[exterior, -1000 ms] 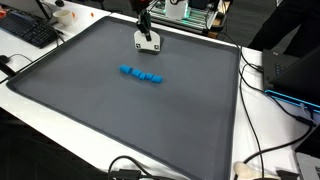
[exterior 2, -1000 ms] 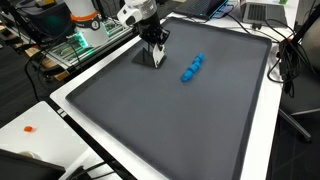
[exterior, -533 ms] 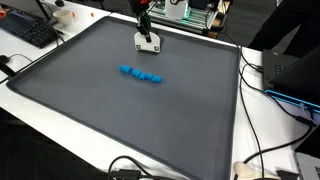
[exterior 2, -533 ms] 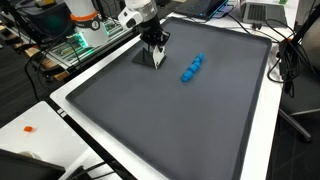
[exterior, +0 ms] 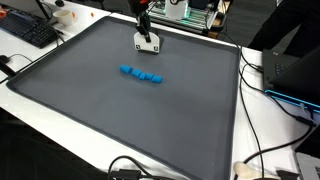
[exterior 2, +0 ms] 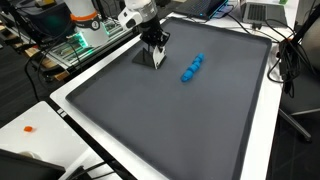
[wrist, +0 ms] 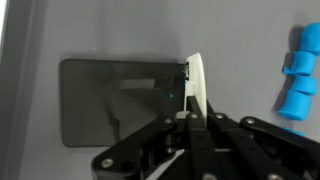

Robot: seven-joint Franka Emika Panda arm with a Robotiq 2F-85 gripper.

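The white piece's lower edge touches the grey mat, its black plate level beside it. The piece would rest there, so it is time for my gripper to release it.
My gripper [exterior: 145, 30] hangs over the far part of a large grey mat [exterior: 120, 120] and is shut on a thin white flat piece [exterior: 148, 42]. The piece is held edge-on and upright, with its lower edge at or just above the mat [exterior 2: 180, 120]. In the wrist view the white piece [wrist: 198, 85] sticks out from between the shut jaws [wrist: 190, 118], with a flat black plate to the left. A short row of blue blocks [exterior: 141, 74] lies on the mat a little way off, also seen in an exterior view [exterior 2: 191, 67] and the wrist view [wrist: 300, 70].
A white table rim [exterior: 60, 125] frames the mat. A keyboard [exterior: 30, 30] lies off one corner and cables [exterior: 265, 90] run along one side. A laptop [exterior 2: 260, 12], electronics [exterior 2: 80, 45] and a small orange bit [exterior 2: 29, 128] sit outside the mat.
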